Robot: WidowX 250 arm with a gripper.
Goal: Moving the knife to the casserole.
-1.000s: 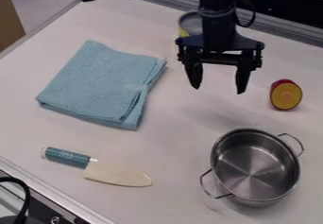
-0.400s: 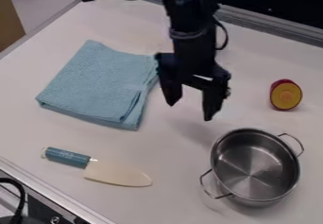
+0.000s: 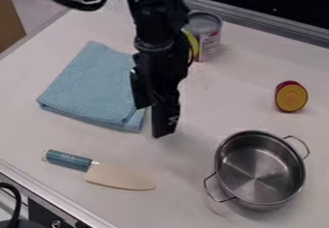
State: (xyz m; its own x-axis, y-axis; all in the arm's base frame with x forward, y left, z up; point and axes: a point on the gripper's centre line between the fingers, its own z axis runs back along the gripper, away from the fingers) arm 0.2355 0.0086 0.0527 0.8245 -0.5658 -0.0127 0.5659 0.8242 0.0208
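Observation:
My gripper grabs the knife (image 3: 120, 176) next, where its teal handle meets the blade. Then my gripper moves the knife to the casserole.
The black gripper (image 3: 148, 122) hangs over the right edge of the blue cloth, above and to the right of the knife, with its two fingers apart and nothing between them. The knife (image 3: 120, 176) lies flat at the lower left, its teal handle toward the left and its cream blade toward the right. At the lower right stands the casserole (image 3: 259, 168), a steel pot with two wire handles; its inside holds nothing.
A folded blue cloth (image 3: 91, 88) lies at the left, partly behind the gripper. Behind the arm stands a can (image 3: 208, 35). A red and yellow toy fruit (image 3: 291, 96) sits at the right. Metal rails border the white table (image 3: 193, 198).
The gripper has moved left and down in the view, toward the knife, and has turned. The can behind it has come back into sight. Knife, pot, cloth and fruit have stayed put.

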